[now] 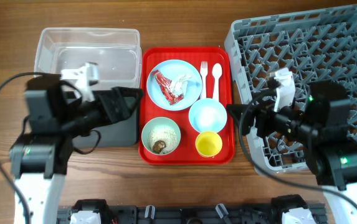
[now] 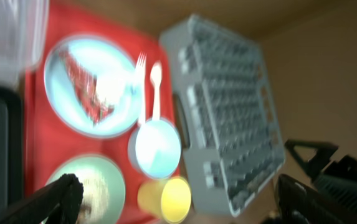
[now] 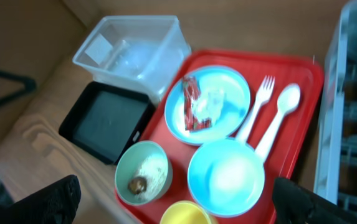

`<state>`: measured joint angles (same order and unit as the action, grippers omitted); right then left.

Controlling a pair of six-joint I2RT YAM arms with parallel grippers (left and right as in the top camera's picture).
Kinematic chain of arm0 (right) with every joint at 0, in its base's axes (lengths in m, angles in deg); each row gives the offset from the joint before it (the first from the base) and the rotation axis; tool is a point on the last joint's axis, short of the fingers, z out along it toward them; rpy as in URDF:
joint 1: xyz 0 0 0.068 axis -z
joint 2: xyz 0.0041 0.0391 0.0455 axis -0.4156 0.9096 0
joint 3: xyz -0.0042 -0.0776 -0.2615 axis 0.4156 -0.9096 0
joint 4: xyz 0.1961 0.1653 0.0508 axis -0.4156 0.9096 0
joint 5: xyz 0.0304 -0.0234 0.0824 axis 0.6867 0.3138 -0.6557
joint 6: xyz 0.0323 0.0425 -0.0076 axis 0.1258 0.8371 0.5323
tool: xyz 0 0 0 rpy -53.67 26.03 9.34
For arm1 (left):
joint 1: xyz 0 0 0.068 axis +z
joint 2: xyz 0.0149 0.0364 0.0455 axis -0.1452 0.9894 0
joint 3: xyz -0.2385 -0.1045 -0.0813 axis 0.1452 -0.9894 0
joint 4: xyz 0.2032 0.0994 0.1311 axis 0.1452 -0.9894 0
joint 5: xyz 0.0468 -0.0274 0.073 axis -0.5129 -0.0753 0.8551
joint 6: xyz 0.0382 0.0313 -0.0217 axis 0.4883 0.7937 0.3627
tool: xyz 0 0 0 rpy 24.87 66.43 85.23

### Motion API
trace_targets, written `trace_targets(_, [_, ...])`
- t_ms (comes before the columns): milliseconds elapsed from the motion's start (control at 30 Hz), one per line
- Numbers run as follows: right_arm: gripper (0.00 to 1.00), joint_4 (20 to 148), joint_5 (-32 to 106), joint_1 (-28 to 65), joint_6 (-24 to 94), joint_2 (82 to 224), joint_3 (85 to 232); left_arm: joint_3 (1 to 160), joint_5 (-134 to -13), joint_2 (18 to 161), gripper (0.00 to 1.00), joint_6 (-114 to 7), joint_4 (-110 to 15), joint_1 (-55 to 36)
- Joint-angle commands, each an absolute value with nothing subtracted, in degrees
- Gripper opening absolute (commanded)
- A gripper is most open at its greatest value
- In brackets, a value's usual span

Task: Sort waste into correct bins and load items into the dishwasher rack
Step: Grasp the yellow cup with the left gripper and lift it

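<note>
The left gripper grabs the yellow cup by its open rim (image 1: 208, 144) (image 2: 175, 200) next, which leaves its body free for handover to the right gripper.
A light blue plate (image 1: 187, 93) holds a red wrapper (image 1: 166, 87) and a white tissue (image 1: 182, 83). A white fork (image 1: 204, 78), a spoon (image 1: 215, 78), a light blue bowl (image 1: 207, 115), a yellow cup (image 1: 209, 144) and a pale green bowl (image 1: 161, 135) with rice grains and a brown bit (image 1: 159, 146) share the red tray. The clear tub (image 1: 88, 46) and black tray (image 1: 121, 132) lie left, the grey rack (image 1: 309, 68) right. My left gripper (image 2: 178, 186) hovers open left of the tray. My right gripper (image 3: 177, 190) hovers open at its right.
The flat red serving tray (image 1: 223, 59) sits on the wooden table between the bins and the rack. My left arm covers most of the black tray. My right arm hangs over the rack's front left part.
</note>
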<state>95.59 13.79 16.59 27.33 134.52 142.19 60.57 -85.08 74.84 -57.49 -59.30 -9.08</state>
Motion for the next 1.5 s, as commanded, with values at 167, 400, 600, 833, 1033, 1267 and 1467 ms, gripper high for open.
trace_targets(167, [1.0, 108.61, 35.95, 16.76, 36.51, 137.06, 154.74, 61.16, -62.04, 86.47, 0.99, -56.55, -62.91, -35.29])
trace_targets(400, [1.0, 112.83, 33.5, 16.76, 36.23, 137.12, 157.01, 61.16, -60.69, 94.14, 0.77, -56.55, -56.55, -48.43])
trace_targets(600, [1.0, 111.56, 33.48, 16.76, 36.25, 137.1, 157.01, 61.16, -55.03, 104.02, 0.7, -56.6, -54.36, -56.18])
trace_targets(833, [1.0, 111.61, 33.48, 16.76, 36.23, 137.17, 157.01, 61.16, -52.14, 111.03, 0.53, -57.21, -51.19, -58.76])
trace_targets(1033, [1.0, 111.58, 33.48, 16.76, 36.21, 137.17, 157.01, 61.51, -53.06, 111.56, 0.04, -57.25, -51.87, -58.65])
trace_targets(1267, [0.97, 110.01, 29.77, 16.76, 35.64, 137.17, 157.01, 67.3, -70.11, 98.99, 0.04, -56.55, -59.61, -49.06])
trace_targets(1467, [0.88, 96.63, -5.75, 16.59, 23.44, 139.05, 157.01, 67.56, -116.44, 93.7, 0.04, -57.47, -49.34, -23.53])
